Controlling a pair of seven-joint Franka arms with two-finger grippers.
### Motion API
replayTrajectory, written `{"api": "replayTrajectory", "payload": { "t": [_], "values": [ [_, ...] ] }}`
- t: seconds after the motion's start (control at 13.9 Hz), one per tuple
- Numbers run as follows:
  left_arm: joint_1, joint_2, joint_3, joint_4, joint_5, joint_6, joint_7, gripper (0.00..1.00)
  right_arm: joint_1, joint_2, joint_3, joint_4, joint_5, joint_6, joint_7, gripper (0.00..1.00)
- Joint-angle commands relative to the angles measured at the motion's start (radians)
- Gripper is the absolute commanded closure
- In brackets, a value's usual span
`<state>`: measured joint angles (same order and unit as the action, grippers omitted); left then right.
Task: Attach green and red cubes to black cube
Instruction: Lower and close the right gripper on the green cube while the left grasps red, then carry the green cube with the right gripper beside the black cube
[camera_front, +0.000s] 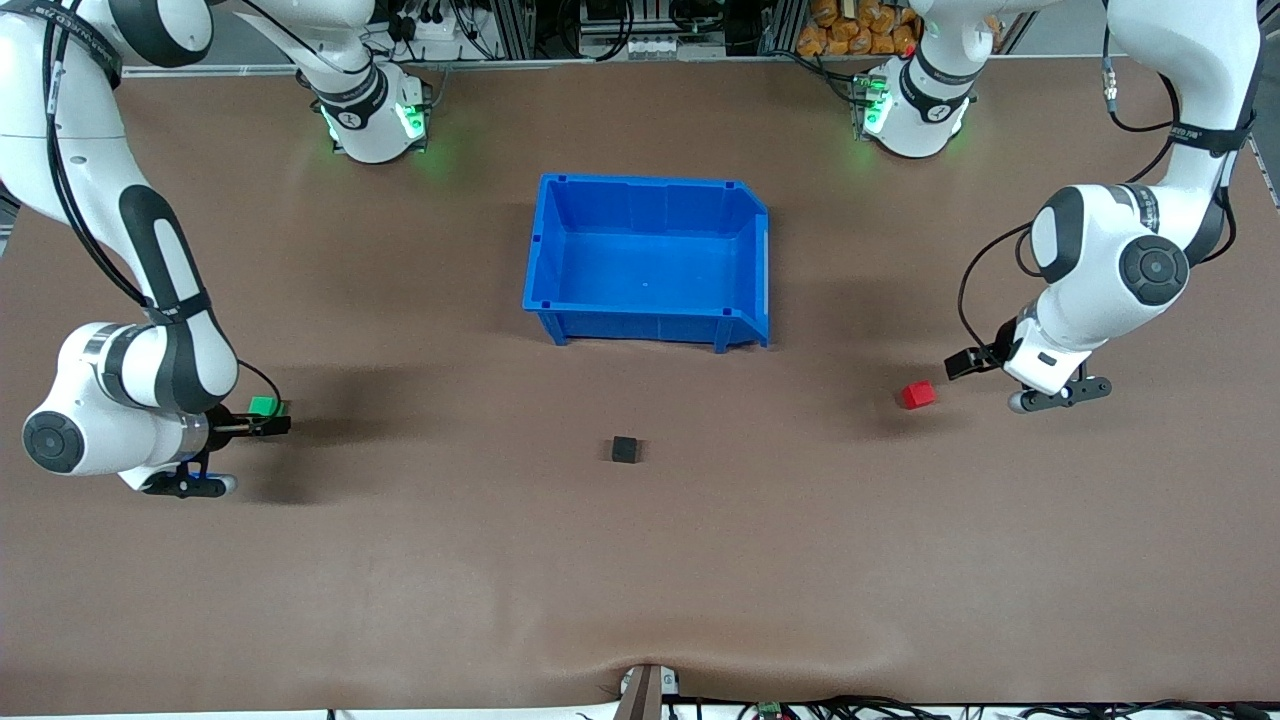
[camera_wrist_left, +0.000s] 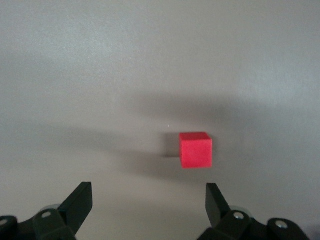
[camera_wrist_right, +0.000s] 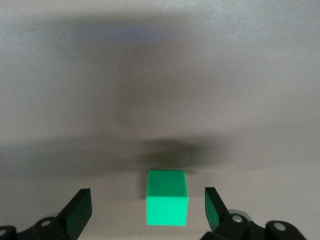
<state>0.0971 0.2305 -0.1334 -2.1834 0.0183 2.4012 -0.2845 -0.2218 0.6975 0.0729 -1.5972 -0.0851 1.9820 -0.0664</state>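
The right gripper picks up the green cube (camera_front: 262, 406) by its opposite sides next, so a side of the green cube stays free to attach to the black cube (camera_front: 625, 449).
The green cube (camera_front: 262, 406) sits on the table toward the right arm's end. My right gripper (camera_front: 270, 418) is low over it and open. In the right wrist view the green cube (camera_wrist_right: 167, 197) lies between the two fingers of the right gripper (camera_wrist_right: 146, 201), touching neither. The red cube (camera_front: 917, 394) sits toward the left arm's end. My left gripper (camera_front: 968, 366) is open and empty beside it. In the left wrist view the red cube (camera_wrist_left: 196, 149) lies ahead of the left gripper (camera_wrist_left: 148, 196), outside its fingers. The black cube (camera_front: 625, 449) sits alone mid-table.
A blue bin (camera_front: 648, 325) stands empty mid-table, farther from the front camera than the black cube. The brown table top (camera_front: 640, 580) is bare around the three cubes.
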Motion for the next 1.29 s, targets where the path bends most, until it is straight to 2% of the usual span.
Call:
{"api": "replayTrajectory", "payload": {
  "t": [0.0,0.07,0.14,0.22,0.29,0.36,0.43,0.79,1.0,1.22],
  "values": [
    [-0.023,0.058,-0.009,0.065,-0.001,-0.005,-0.083,0.0,-0.016,-0.02,0.008,-0.029,-0.028,0.003,0.002,0.0],
    [-0.027,0.072,-0.009,0.079,-0.001,-0.005,-0.085,0.0,-0.021,-0.01,0.01,-0.039,-0.028,0.0,0.002,0.1],
    [-0.027,0.085,-0.009,0.095,-0.001,-0.007,-0.085,0.0,-0.027,-0.006,0.01,-0.05,-0.025,0.006,0.002,0.12],
    [-0.028,0.101,-0.009,0.105,0.005,-0.007,-0.085,0.0,-0.03,-0.001,0.01,-0.05,-0.025,0.006,0.0,0.3],
    [-0.028,0.118,-0.009,0.12,0.009,-0.007,-0.084,0.0,-0.03,-0.003,0.01,-0.05,-0.024,0.0,-0.01,0.62],
    [-0.028,0.138,-0.009,0.135,0.011,-0.007,-0.084,0.0,-0.034,-0.001,0.01,-0.05,-0.019,-0.003,-0.019,0.86],
    [-0.034,0.145,-0.009,0.137,0.011,-0.005,-0.085,0.0,-0.036,-0.003,0.01,-0.046,-0.016,-0.006,-0.016,1.0],
    [-0.05,0.2,-0.008,0.137,0.011,-0.001,-0.091,0.0,-0.027,-0.004,0.015,0.002,-0.004,-0.014,0.08,1.0],
    [-0.053,0.213,-0.009,0.137,0.011,0.001,-0.091,0.0,-0.004,-0.006,0.018,0.08,0.175,-0.145,0.209,1.0],
    [-0.054,0.233,-0.009,0.142,0.011,0.001,-0.096,0.0,0.044,-0.007,0.018,0.127,0.315,-0.173,0.377,1.0]
  ]
}}
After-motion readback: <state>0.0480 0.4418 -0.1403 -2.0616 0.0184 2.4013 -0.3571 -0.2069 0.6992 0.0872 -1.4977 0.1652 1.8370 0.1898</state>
